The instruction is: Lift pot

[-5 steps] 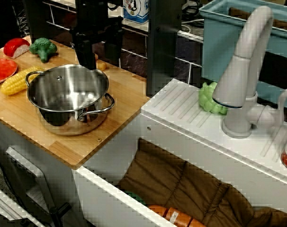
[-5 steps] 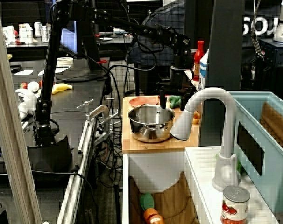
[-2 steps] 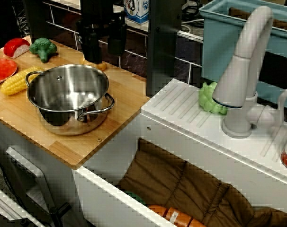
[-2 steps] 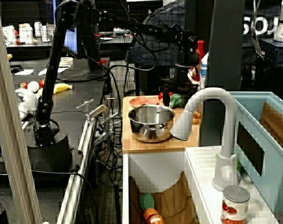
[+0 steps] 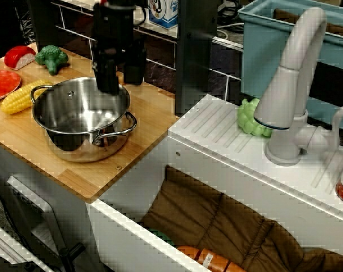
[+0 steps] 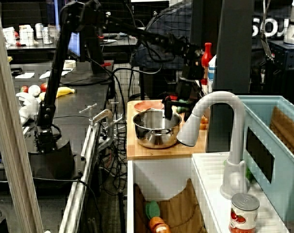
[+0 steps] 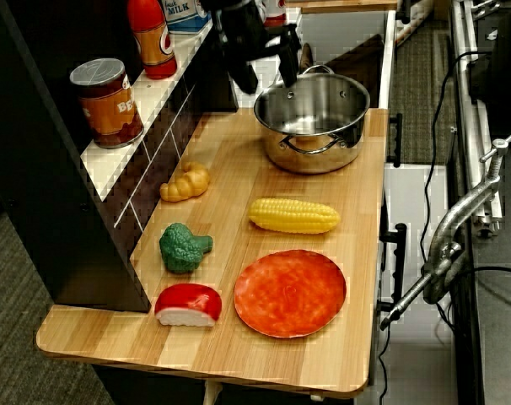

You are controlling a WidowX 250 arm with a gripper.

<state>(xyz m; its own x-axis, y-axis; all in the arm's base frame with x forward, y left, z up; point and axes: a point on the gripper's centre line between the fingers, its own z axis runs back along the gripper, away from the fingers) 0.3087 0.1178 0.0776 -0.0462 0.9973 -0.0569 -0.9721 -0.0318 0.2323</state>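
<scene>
I will next grab the steel pot by its rim (image 5: 118,89) with my gripper, so that I can lift the pot (image 5: 81,116) off the wooden counter.
The pot (image 5: 81,116) is a large shiny steel pot with two loop handles, standing on the wooden counter (image 5: 137,130). It also shows in the side view (image 6: 156,130) and the overhead view (image 7: 314,114). My black gripper (image 5: 119,76) is open at the pot's back rim. In the overhead view (image 7: 268,74) one finger (image 7: 247,78) is outside the wall and the other is above the rim or just inside it. The side view shows the gripper (image 6: 170,108) low at the rim. The pot rests on the counter.
Yellow corn (image 7: 293,215), a red plate (image 7: 289,291), broccoli (image 7: 184,246) and a red-and-white toy (image 7: 188,304) lie on the counter left of the pot, and a croissant (image 7: 186,181) lies behind it. Cans stand on a ledge (image 7: 108,101). A faucet (image 5: 290,85) and sink are to the right.
The gripper has come down from behind the pot to its back rim, with its fingers apart. The pot has not moved.
</scene>
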